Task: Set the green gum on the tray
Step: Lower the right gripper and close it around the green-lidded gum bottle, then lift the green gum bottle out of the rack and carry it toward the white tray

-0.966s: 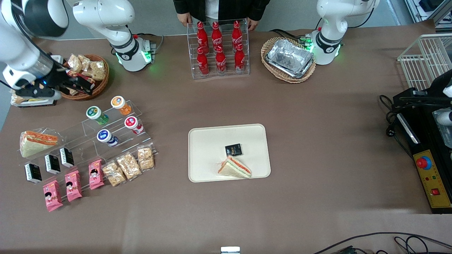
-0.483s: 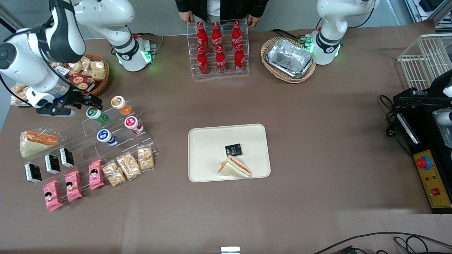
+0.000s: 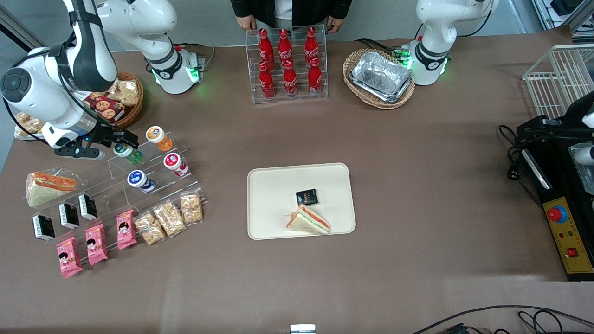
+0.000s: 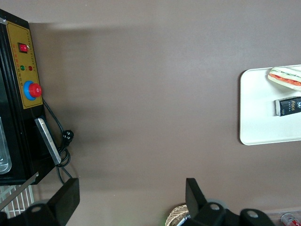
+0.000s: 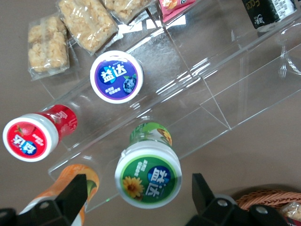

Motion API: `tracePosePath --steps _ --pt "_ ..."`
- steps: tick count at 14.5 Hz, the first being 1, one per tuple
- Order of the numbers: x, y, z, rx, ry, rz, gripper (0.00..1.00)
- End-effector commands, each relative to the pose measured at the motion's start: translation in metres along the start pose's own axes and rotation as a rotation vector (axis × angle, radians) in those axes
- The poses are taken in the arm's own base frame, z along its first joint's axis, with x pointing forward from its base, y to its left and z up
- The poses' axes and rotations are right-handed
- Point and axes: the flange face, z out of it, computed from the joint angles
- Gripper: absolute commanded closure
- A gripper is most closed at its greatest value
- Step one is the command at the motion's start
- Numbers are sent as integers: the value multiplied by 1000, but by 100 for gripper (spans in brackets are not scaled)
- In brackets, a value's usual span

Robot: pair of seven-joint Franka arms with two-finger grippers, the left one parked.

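The green gum should go on the cream tray (image 3: 269, 185), so my right gripper will next grab it by its white lid (image 3: 121, 148).
The green gum (image 3: 126, 152) is a small green bottle with a white lid and a green-and-blue label, lying on the top step of a clear acrylic rack (image 3: 139, 171). In the right wrist view the green gum (image 5: 148, 175) sits between my two spread fingers without touching them. My right gripper (image 3: 121, 141) is open, right at the gum's lid. The cream tray (image 3: 269, 185) lies mid-table, holding a sandwich (image 3: 308, 220) and a small black packet (image 3: 306, 197).
On the rack beside the green gum lie an orange bottle (image 3: 158, 137), a red bottle (image 3: 175, 163) and a blue bottle (image 3: 140, 180). Snack packets (image 3: 169, 217) lie nearer the camera. A wicker basket of snacks (image 3: 116, 95) stands close to my arm.
My right gripper has swung from over the snack basket toward the rack and come down around the green gum's lid. The gum has not moved.
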Motion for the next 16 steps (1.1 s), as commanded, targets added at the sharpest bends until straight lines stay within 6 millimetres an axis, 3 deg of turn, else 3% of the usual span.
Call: tracePosePath --steps 1,3,5,11,12,14,16 --pt "-1 3 14 -1 2 0 2" --pt "-1 4 15 -2 1 -1 14" --pt "0 4 18 -3 -2 -1 18" --pt "5 5 23 -7 -7 -2 72" --pt "5 4 20 -7 -2 -4 76" --pt "8 4 3 -5 15 -9 83" --pt "5 4 -37 0 -2 -43 83"
